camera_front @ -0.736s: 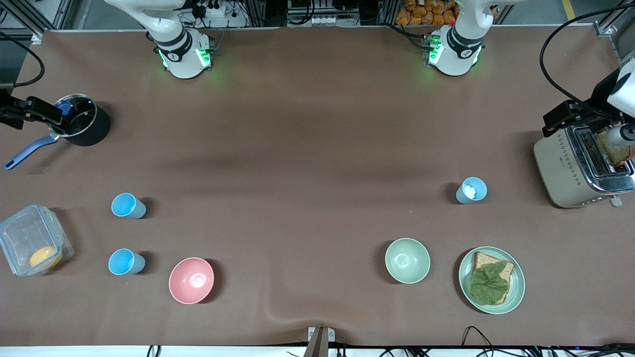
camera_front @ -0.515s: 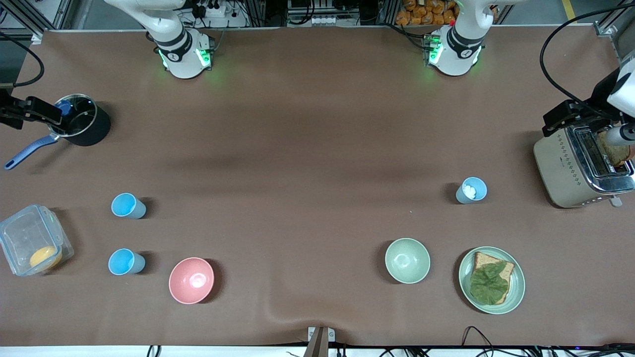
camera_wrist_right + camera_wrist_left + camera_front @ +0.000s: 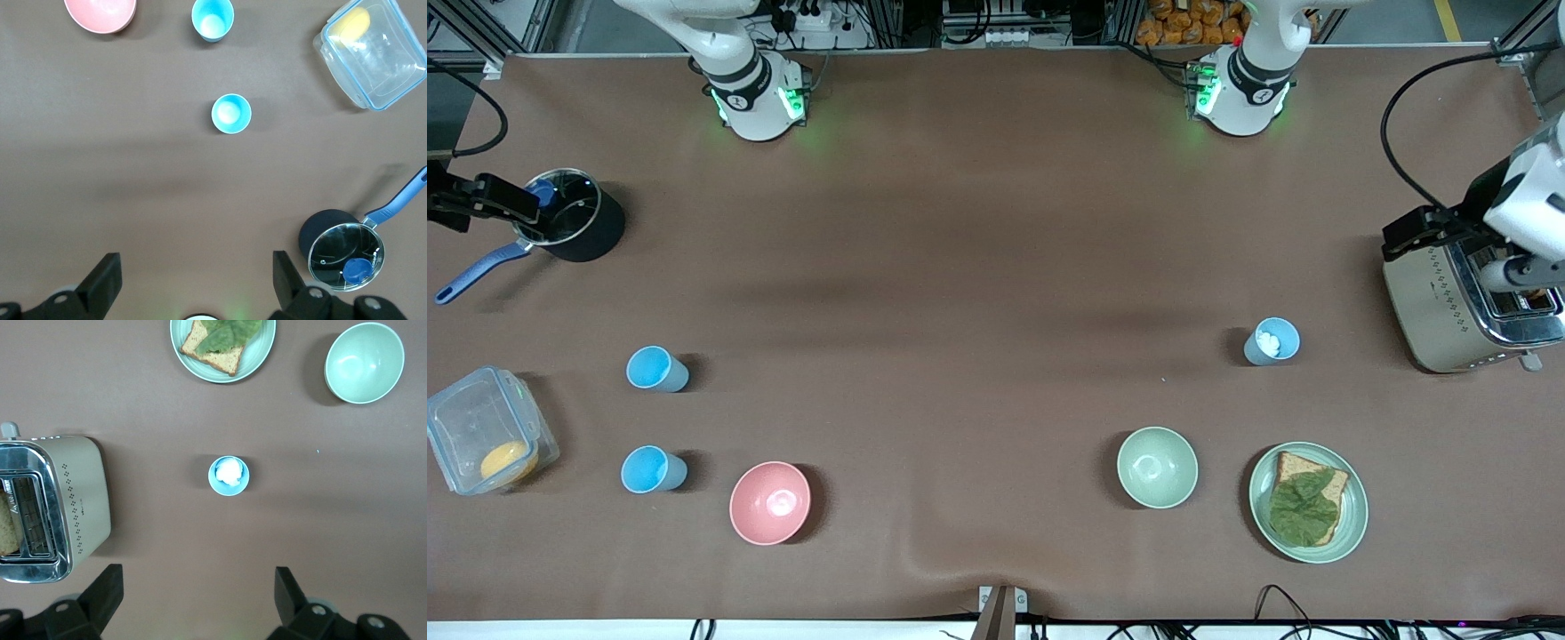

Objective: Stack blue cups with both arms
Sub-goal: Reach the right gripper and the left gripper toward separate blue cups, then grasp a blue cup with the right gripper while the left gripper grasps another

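My left gripper will pick up the paler blue cup by its rim (image 3: pixel 1280 320) (image 3: pixel 229 457) next. Then the cup can come over to be stacked with the sky-blue cups.
Two sky-blue cups (image 3: pixel 649 367) (image 3: pixel 647 468) stand upright and apart at the right arm's end of the table. The right wrist view shows them too, one cup (image 3: pixel 231 113) nearer the arms' bases and one cup (image 3: pixel 212 19) nearer the front camera. A paler blue cup (image 3: pixel 1276 340) with a white lump inside stands at the left arm's end and shows mid-picture as the cup (image 3: pixel 229 475) in the left wrist view. My left gripper (image 3: pixel 198 577) hangs high over bare table, open and empty. My right gripper (image 3: pixel 195 263) is likewise high, open and empty.
A pink bowl (image 3: pixel 770 502) sits beside the nearer sky-blue cup. A green bowl (image 3: pixel 1157 467) and a plate (image 3: pixel 1354 524) with bread and lettuce lie nearer the front camera than the pale cup. A toaster (image 3: pixel 1432 302), a black pot (image 3: pixel 578 236) and a plastic box (image 3: pixel 480 418) stand at the table's ends.
The white hand at the left arm's end has shifted over the toaster and now covers the toast in its slot. The cups and the right arm have not moved.
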Robot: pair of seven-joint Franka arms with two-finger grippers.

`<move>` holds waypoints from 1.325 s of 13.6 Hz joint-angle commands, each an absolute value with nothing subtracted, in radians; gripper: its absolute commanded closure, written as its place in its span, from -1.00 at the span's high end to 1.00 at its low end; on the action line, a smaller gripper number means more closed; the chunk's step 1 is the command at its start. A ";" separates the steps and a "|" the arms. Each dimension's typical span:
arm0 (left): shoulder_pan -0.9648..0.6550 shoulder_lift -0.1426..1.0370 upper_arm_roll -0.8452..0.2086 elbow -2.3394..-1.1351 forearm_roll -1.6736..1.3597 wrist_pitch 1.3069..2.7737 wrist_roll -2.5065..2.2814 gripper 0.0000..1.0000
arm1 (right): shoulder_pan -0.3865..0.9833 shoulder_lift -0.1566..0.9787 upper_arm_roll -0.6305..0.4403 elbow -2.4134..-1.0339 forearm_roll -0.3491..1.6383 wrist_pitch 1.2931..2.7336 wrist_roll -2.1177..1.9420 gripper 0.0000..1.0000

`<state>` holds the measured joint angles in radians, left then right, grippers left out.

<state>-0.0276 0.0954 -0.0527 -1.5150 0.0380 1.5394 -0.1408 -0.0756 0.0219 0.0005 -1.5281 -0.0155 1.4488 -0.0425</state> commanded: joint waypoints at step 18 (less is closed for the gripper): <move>0.037 0.351 -0.058 -2.003 0.021 2.255 -0.071 0.36 | -0.198 0.592 0.011 -1.539 -0.071 1.884 -0.117 1.00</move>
